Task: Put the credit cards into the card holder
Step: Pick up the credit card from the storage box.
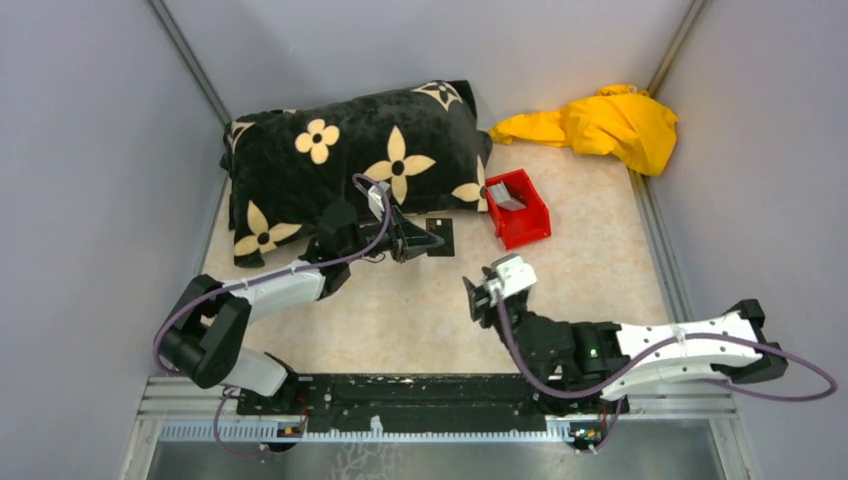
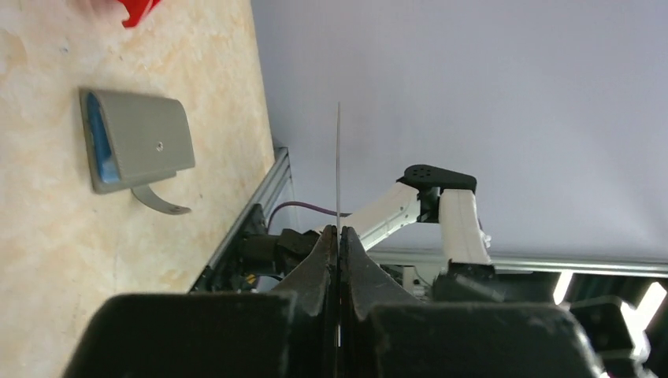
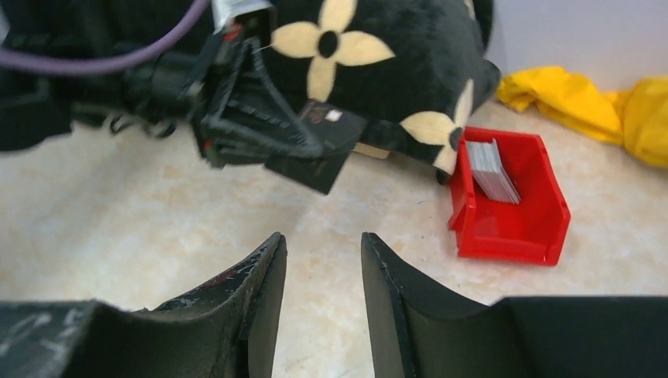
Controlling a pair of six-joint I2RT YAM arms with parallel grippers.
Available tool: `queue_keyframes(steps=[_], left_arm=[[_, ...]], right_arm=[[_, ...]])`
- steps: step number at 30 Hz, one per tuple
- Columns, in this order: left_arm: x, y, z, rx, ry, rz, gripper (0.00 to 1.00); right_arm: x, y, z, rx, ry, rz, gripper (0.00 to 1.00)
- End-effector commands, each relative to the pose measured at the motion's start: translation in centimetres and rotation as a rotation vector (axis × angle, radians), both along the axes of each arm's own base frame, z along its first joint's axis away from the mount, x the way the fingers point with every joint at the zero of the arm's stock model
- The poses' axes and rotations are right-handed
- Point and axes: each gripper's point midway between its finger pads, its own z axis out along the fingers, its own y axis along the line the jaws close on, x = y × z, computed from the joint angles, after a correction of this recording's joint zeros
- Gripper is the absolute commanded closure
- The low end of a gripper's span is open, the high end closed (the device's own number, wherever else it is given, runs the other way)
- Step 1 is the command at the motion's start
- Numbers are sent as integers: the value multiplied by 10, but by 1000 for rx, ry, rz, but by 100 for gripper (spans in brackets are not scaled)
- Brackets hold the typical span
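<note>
The credit card must enter the card holder (image 2: 138, 142) by its free edge, so my right gripper next needs the edge opposite my left gripper.
My left gripper (image 1: 418, 240) (image 2: 339, 230) is shut on one dark credit card (image 1: 441, 237), held above the table in front of the pillow. The card shows edge-on in the left wrist view (image 2: 339, 157) and flat in the right wrist view (image 3: 319, 150). The grey card holder (image 2: 138, 142) with its blue strip lies on the table, its flap open; I cannot make it out in the top view. More grey credit cards (image 1: 507, 197) (image 3: 490, 169) stand in the red bin (image 1: 525, 225) (image 3: 512, 232). My right gripper (image 1: 476, 296) (image 3: 323, 244) is open and empty, facing the left gripper.
A black pillow with cream flowers (image 1: 350, 160) lies at the back left. A yellow cloth (image 1: 600, 125) is bunched in the back right corner. Grey walls close in both sides. A metal rail (image 1: 400, 400) runs along the near edge.
</note>
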Motion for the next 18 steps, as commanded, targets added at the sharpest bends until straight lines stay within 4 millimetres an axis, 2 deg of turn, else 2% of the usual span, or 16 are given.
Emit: queue_keyframes(steps=[1, 3, 8, 13, 18], left_arm=[[5, -1, 11, -15, -233, -22, 100], [-1, -2, 11, -42, -276, -55, 100], [-17, -1, 15, -127, -350, -129, 100], [-32, 1, 21, -195, -393, -196, 100], [-37, 2, 24, -202, -421, -222, 100]], right_arm=[[21, -19, 19, 316, 120, -82, 59], [39, -27, 19, 375, 149, -100, 59], [68, -27, 14, 477, 240, -82, 59], [88, -12, 5, 551, 345, -16, 59], [99, 1, -4, 619, 443, 76, 59]])
